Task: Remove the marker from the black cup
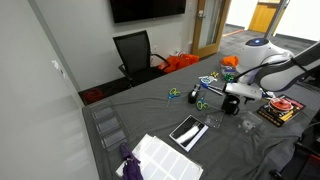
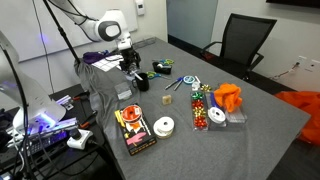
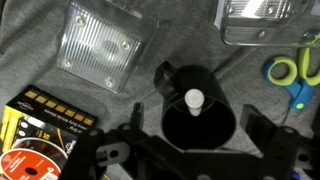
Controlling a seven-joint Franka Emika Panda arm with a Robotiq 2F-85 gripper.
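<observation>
In the wrist view the marker's white end (image 3: 194,98) lies beyond the line between both fingers, so it's too early to close my gripper. It should lower about 2 cm first, before it closes on the marker.
The black cup (image 3: 197,125) stands upright on the grey cloth, right under the wrist camera. The marker (image 3: 193,100) leans inside it, white end up. My gripper (image 3: 196,118) is open, with one finger on each side of the cup and touching nothing. In both exterior views the gripper (image 1: 232,98) (image 2: 131,68) hangs just above the cup (image 1: 232,107) (image 2: 138,82); the marker's white end can be seen there, most clearly in the second.
Two clear plastic containers (image 3: 98,45) (image 3: 262,18) lie just beyond the cup. Green-handled scissors (image 3: 295,72) are at the right. A black box with a red disc (image 3: 40,135) (image 2: 135,132) sits at the left. Tape rolls (image 2: 164,126) and an orange cloth (image 2: 228,97) lie further off.
</observation>
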